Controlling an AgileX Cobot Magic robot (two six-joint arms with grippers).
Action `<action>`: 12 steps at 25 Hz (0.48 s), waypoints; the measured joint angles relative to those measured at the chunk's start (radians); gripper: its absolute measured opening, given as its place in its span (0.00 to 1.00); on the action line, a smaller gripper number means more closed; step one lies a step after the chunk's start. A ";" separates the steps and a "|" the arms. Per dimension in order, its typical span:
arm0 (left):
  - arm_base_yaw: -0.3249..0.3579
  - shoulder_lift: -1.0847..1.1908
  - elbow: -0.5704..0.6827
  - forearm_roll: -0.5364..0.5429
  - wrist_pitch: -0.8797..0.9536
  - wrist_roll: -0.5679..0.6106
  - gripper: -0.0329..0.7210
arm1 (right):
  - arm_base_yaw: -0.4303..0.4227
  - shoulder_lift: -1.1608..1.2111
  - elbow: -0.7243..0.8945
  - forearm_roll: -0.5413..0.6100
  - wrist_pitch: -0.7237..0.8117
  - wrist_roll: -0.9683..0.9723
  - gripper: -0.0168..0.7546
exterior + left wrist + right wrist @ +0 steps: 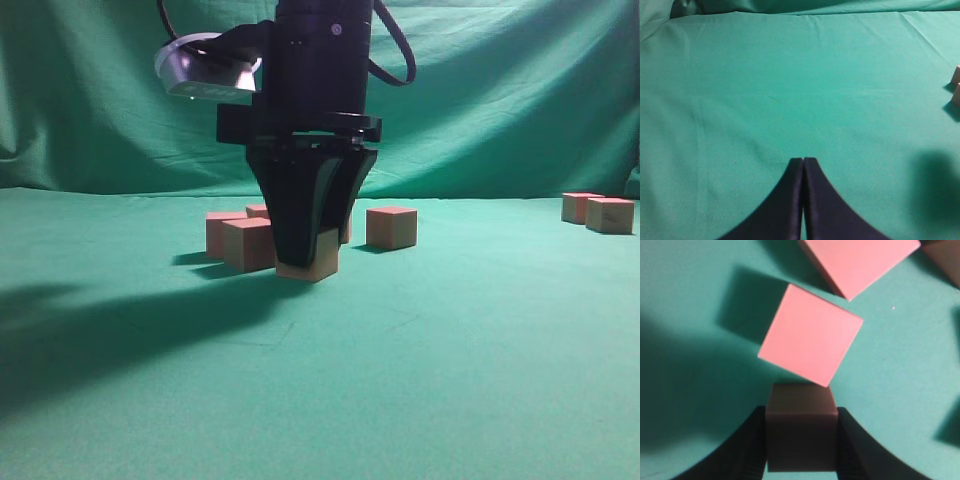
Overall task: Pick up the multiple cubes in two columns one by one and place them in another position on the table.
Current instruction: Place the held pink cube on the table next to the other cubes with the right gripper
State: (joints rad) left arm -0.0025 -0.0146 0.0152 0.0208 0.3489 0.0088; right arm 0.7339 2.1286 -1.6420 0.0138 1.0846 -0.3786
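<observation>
My right gripper should open: the lower edge of the wooden cube is at the green table in the exterior view, so the cube would stay there.
My right gripper comes straight down in the middle of the exterior view and is shut on a wooden cube, at or just above the green table. In the right wrist view the held cube sits dark between the jaws. A pink-topped cube lies just beyond it and another farther on. Three more cubes cluster to the left behind the gripper, and one stands to its right. My left gripper is shut and empty over bare cloth.
Two cubes stand apart at the far right of the table. Two cube edges show at the right border of the left wrist view. A draped green backdrop rises behind the table. The arm casts a broad shadow to the left.
</observation>
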 joint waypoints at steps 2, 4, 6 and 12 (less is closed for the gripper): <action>0.000 0.000 0.000 0.000 0.000 0.000 0.04 | 0.000 0.000 0.000 0.000 0.000 0.000 0.38; 0.000 0.000 0.000 0.000 0.000 0.000 0.04 | 0.000 0.000 0.000 0.000 0.000 0.000 0.45; 0.000 0.000 0.000 0.000 0.000 0.000 0.04 | 0.000 0.000 0.000 0.002 0.000 0.000 0.56; 0.000 0.000 0.000 0.000 0.000 0.000 0.04 | 0.000 0.000 0.000 0.002 0.000 0.000 0.82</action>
State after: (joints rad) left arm -0.0025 -0.0146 0.0152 0.0208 0.3489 0.0088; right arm 0.7339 2.1286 -1.6420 0.0156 1.0846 -0.3786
